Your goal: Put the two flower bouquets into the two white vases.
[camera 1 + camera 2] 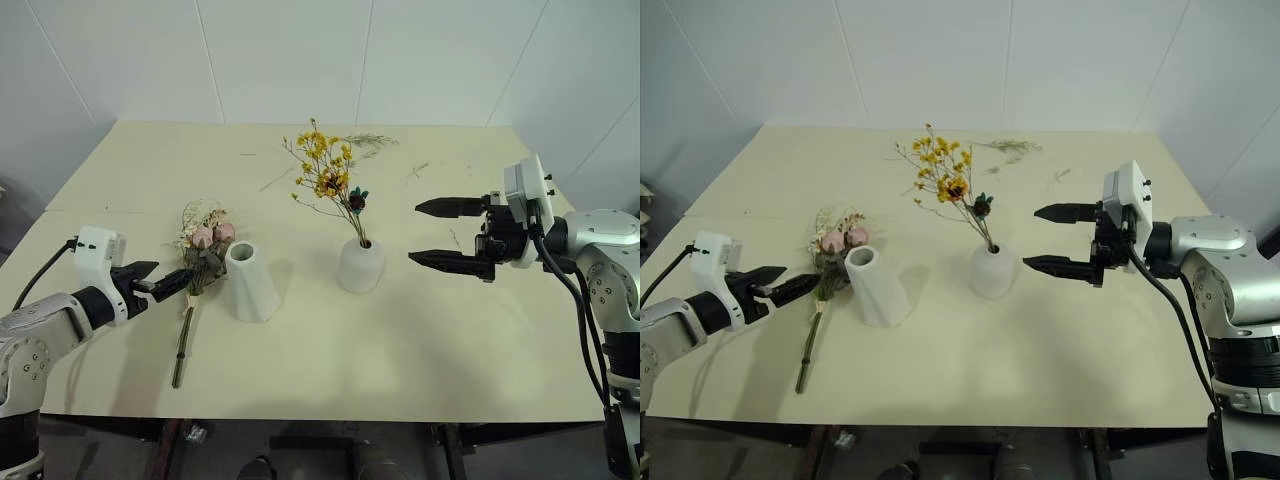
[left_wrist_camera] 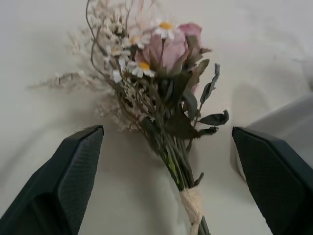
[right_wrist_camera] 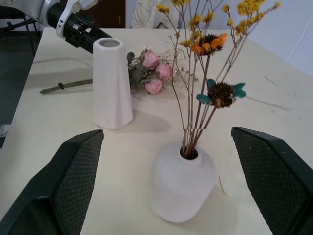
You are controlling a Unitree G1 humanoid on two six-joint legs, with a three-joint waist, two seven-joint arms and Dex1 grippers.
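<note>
I should lower my left gripper to the bouquet's stems before I close on them, because table shows between its fingers and the stems below. I would miss the stems if I closed now.
The yellow bouquet (image 1: 325,165) stands upright in the short rounded white vase (image 1: 361,265) near the table's middle. To its left stands the taller tapered white vase (image 1: 252,282), with nothing in it. Just left of that vase, the pink rose bouquet (image 1: 203,243) lies flat, its stems toward the front edge. My left gripper (image 1: 165,279) is open and tilted down toward the table just left of the stems, which lie between its fingers (image 2: 73,171) in the left wrist view. My right gripper (image 1: 414,232) hangs open just right of the short vase (image 3: 183,188), pointing at it.
Loose dried twigs (image 1: 371,140) lie at the back of the cream table (image 1: 450,360), with a few more bits (image 1: 416,170) to the right. A white wall stands behind. The front and right of the tabletop are bare.
</note>
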